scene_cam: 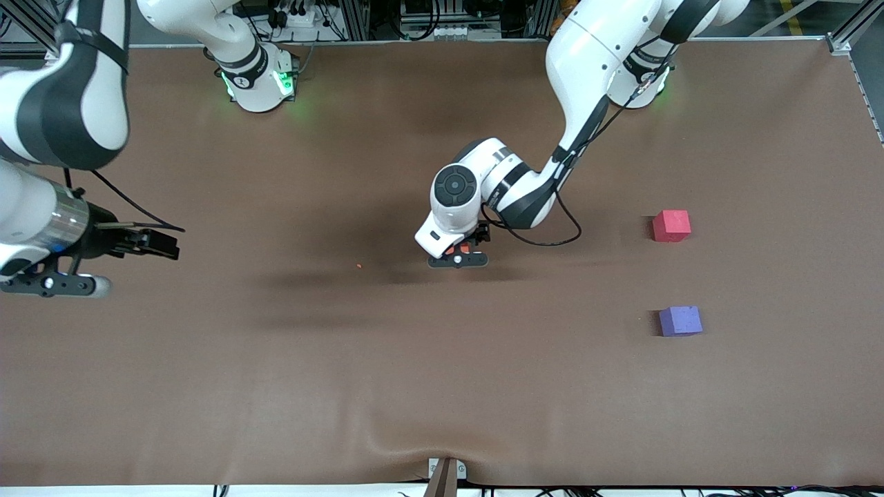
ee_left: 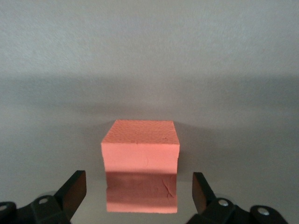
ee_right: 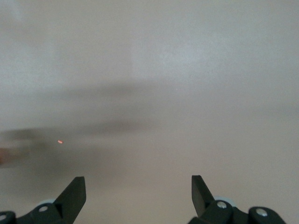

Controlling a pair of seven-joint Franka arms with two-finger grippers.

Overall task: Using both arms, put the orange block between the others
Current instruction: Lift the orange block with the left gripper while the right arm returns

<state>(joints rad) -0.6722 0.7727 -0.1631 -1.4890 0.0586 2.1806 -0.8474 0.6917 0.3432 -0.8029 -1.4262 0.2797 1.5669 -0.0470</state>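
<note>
My left gripper will next grab the orange block by its two opposite sides to place it between the others.
The orange block rests on the brown table mid-way along it; in the front view only a sliver of the orange block shows under the left arm's hand. My left gripper is open and low around it, one finger on each side with a gap to the block's faces. The left gripper hangs straight down there. The pinkish-red cube and the purple-blue cube lie toward the left arm's end, the purple one nearer the front camera. My right gripper waits open and empty, raised over the right arm's end.
A tiny orange crumb lies on the table between the two grippers and also shows as an orange crumb in the right wrist view. The gap between the two cubes is about two cube widths. A bracket sits at the table's front edge.
</note>
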